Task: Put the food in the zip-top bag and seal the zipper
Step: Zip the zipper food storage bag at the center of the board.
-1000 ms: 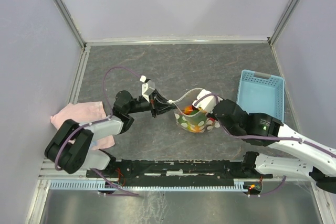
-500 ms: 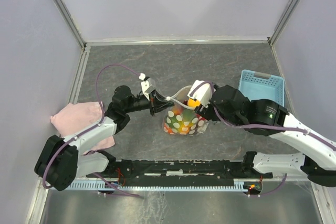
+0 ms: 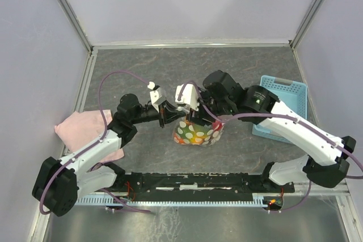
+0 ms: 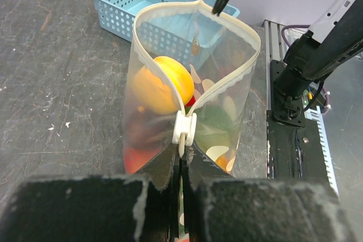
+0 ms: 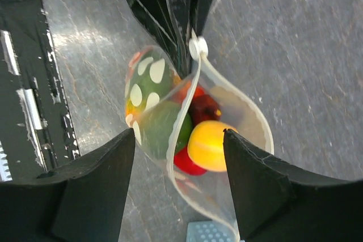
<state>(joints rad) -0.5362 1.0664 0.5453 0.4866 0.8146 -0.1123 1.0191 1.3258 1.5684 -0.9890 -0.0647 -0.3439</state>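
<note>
My right gripper should next grab the white slider (image 3: pixel 183 110) (image 5: pixel 198 47) by its sides, beside my left gripper's hold, to seal the zipper along the bag's opening.
The clear zip-top bag (image 3: pixel 198 133) with white spots stands upright at the table's middle, its mouth gaping. My left gripper (image 4: pixel 182 160) is shut on the bag's edge just under the white slider (image 4: pixel 185 128) of the zipper (image 4: pixel 244 75). The food lies inside: a yellow-orange fruit (image 5: pixel 210 145), a green one (image 5: pixel 161 131), a dark maroon one (image 5: pixel 204 109) and a red one (image 5: pixel 187 164). My right gripper (image 5: pixel 180 134) hangs open above the mouth, one finger on each side, holding nothing. In the top view it (image 3: pixel 199 116) hovers over the bag, facing the left gripper (image 3: pixel 170 115).
A light-blue perforated basket (image 3: pixel 283 106) sits at the right, partly under the right arm. A pink cloth (image 3: pixel 85 128) lies at the left edge beneath the left arm. The black rail (image 3: pixel 193 182) with the arm bases runs along the near edge.
My right gripper opened, the yellow-orange fruit now lies in the bag, and the arm swung left over the mouth. The left gripper drew the bag slightly left, still shut.
</note>
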